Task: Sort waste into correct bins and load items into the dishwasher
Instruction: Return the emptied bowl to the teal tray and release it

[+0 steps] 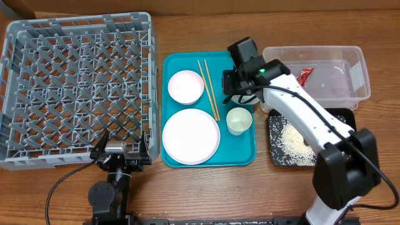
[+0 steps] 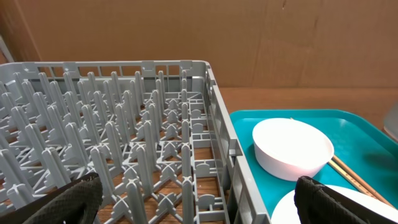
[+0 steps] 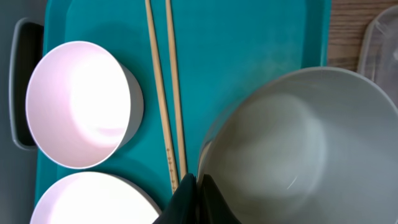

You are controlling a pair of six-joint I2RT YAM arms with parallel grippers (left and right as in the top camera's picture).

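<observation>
The right gripper needs to keep hold of the pale bowl for now. The bowl is hanging above the tray's edge, so it would drop onto that edge if the robot opened the gripper now.
My right gripper is shut on the rim of a pale bowl, held over the teal tray beside the chopsticks. In the overhead view that gripper covers the bowl. On the tray lie a second small bowl, the round plate, the chopsticks and a small cup. The grey dishwasher rack stands at the left with nothing in it. My left gripper is open at the rack's near right corner, its black fingers spread wide.
A clear tub at the right holds a red wrapper. In front of it a black tray holds loose rice. A brown cardboard wall rises behind the table.
</observation>
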